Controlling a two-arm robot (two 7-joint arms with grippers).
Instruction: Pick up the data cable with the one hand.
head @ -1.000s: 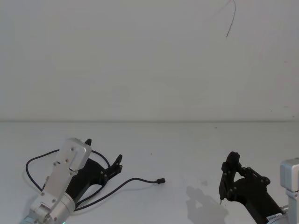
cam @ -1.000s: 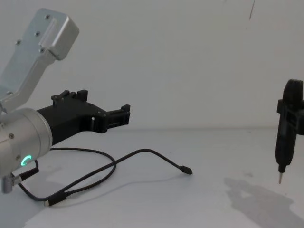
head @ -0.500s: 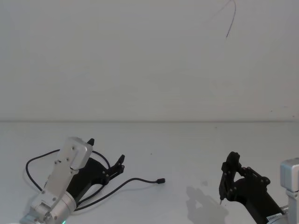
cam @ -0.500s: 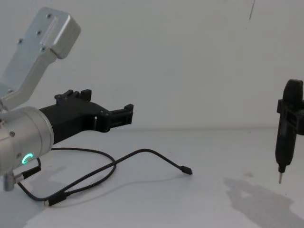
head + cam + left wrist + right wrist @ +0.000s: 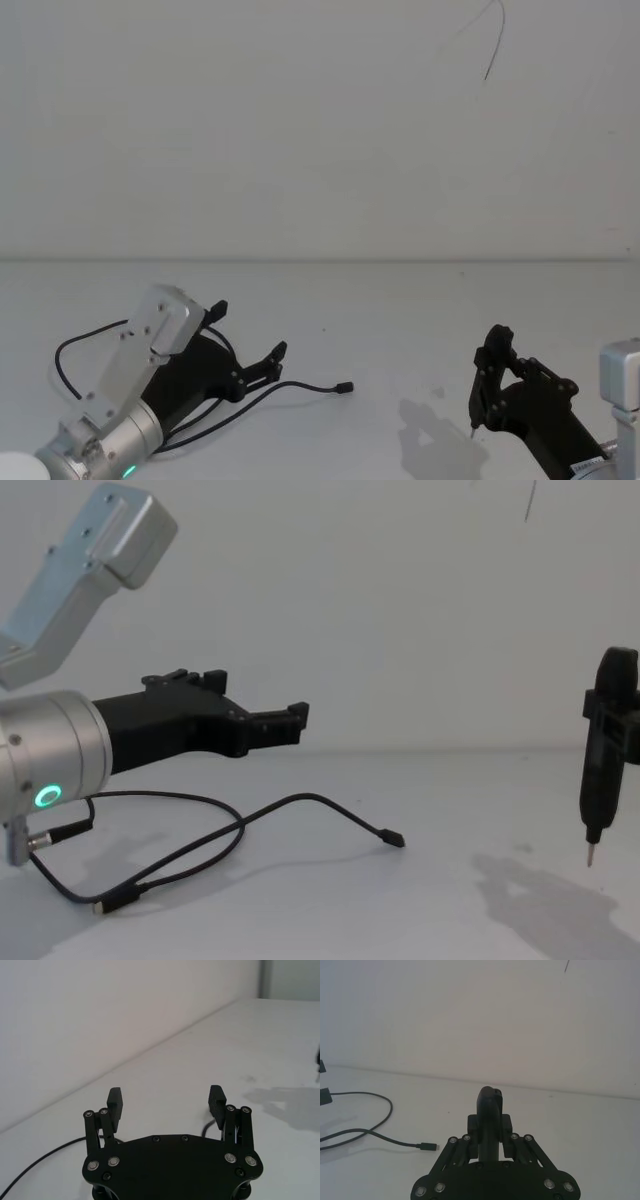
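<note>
The rest of the data cable lies slack on the tabletop, so my left gripper will next grab its raised arch behind the plug.
The data cable is a thin black cord lying in loops on the white table, with one small plug pointing right. It also shows in the right wrist view as the cable and beside the left gripper's body as the cable. My left gripper, blocky and black on a silver wrist with a green ring, hovers open just above the cord's middle with nothing between its fingers. From the chest it is the left gripper. My right gripper is parked at the right, shut on a slim black pointed tool.
A plain white wall rises behind the table's far edge. Open table lies between the cable's plug and the right arm, where the tool's shadow falls. A short lead hangs from the left wrist.
My left gripper has moved forward and to the right above the cable, its fingers still open. The cable and the right arm have stayed put.
</note>
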